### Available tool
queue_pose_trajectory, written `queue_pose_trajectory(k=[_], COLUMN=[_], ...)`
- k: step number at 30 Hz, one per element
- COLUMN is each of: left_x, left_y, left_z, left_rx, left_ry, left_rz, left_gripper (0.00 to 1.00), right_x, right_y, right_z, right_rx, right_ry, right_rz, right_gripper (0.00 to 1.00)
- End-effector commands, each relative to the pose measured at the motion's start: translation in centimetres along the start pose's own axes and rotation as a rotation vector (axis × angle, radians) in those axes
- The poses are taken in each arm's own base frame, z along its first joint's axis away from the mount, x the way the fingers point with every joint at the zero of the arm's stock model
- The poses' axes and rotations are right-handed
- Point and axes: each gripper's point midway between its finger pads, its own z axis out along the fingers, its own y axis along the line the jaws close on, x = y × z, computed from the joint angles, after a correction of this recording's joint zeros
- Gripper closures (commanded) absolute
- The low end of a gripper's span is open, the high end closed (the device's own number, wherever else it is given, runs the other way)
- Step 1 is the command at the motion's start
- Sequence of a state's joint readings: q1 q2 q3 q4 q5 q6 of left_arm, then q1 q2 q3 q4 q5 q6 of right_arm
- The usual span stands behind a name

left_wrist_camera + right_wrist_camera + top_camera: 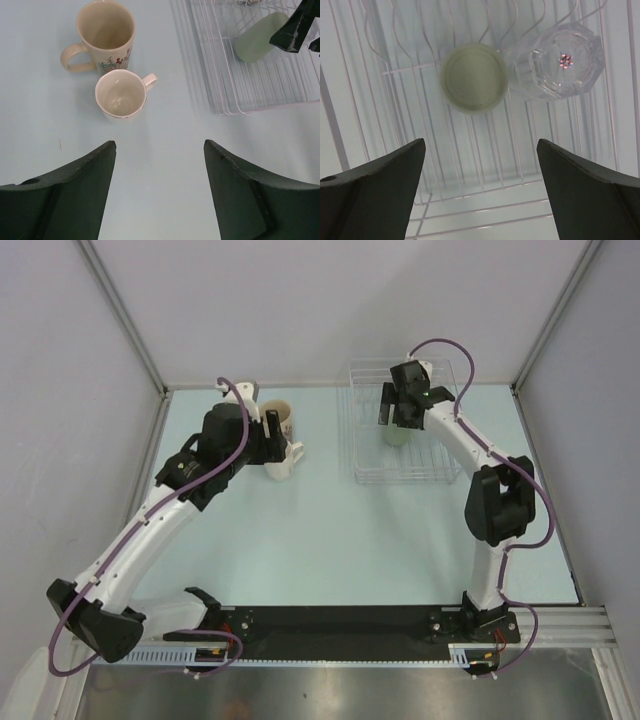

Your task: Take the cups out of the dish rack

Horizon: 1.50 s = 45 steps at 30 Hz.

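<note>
My right gripper is to grab the upside-down green cup around its base end [399, 430] [474, 78] next. That leaves the cup's rim end free to hand over to my left gripper.
Two cups stand upright on the table, left of the dish rack [405, 480]: a cream mug with dark print [106, 30] [278, 418] and, in front of it, a white handled cup [121, 95] [282, 462]. My left gripper [160, 145] [262, 440] is open just short of the white cup, with nothing between its fingers. A pale green cup [474, 77] [397, 433] [257, 37] sits upside down in the dish rack [485, 187] [265, 100]. My right gripper [481, 145] [398, 415] hangs open above it, holding nothing.
A clear glass tumbler [560, 62] stands upside down in the rack, right beside the green cup. Grey walls close in the pale blue table [330, 540] on the left, back and right. The arms' black base rail [330, 625] runs along the near edge.
</note>
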<state>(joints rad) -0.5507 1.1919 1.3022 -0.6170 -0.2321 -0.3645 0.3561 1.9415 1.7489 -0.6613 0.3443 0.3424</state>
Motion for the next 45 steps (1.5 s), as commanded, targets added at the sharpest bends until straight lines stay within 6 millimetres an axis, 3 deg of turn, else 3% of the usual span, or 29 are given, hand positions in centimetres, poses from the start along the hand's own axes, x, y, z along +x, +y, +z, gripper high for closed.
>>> queue_pose_trajectory(k=[1, 16, 25, 35, 38, 39, 42, 44, 45], left_x=[-1.0, 0.7, 1.6, 2.2, 2.3, 2.5, 2.5, 2.6, 2.5], left_y=[0.0, 0.0, 0.0, 0.0, 0.1, 0.2, 0.3, 0.2, 0.2], left_z=[-1.5, -0.8, -0.4, -0.2, -0.2, -0.2, -0.2, -0.2, -0.2], left_rx=[0.018, 0.031, 0.039, 0.036, 0.034, 0.032, 0.031, 0.033, 0.035], left_ry=[-0.070, -0.039, -0.021, -0.008, -0.009, -0.007, -0.007, -0.005, -0.007], left_rz=[-0.007, -0.010, -0.027, -0.028, -0.028, -0.025, -0.028, -0.027, -0.027], left_gripper=[0.23, 0.23, 0.23, 0.23, 0.23, 0.23, 0.23, 0.23, 0.23], right_x=[-3.8, -4.0, -2.0, -1.3, -1.4, -1.3, -1.3, -1.3, -1.2], right_y=[0.6, 1.5, 1.6, 1.5, 1.3, 1.2, 1.1, 1.0, 1.1], right_z=[-0.7, 3.7, 6.1, 7.5, 7.7, 7.8, 7.7, 7.6, 7.5], right_rx=[-0.002, -0.003, 0.004, -0.016, -0.009, -0.005, -0.002, 0.002, 0.001], right_ry=[-0.094, -0.057, 0.002, 0.031, 0.027, 0.029, 0.028, 0.026, 0.027], right_rz=[0.022, 0.042, 0.034, 0.050, 0.053, 0.053, 0.054, 0.050, 0.049], right_gripper=[0.00, 0.00, 0.00, 0.04, 0.12, 0.22, 0.38, 0.41, 0.48])
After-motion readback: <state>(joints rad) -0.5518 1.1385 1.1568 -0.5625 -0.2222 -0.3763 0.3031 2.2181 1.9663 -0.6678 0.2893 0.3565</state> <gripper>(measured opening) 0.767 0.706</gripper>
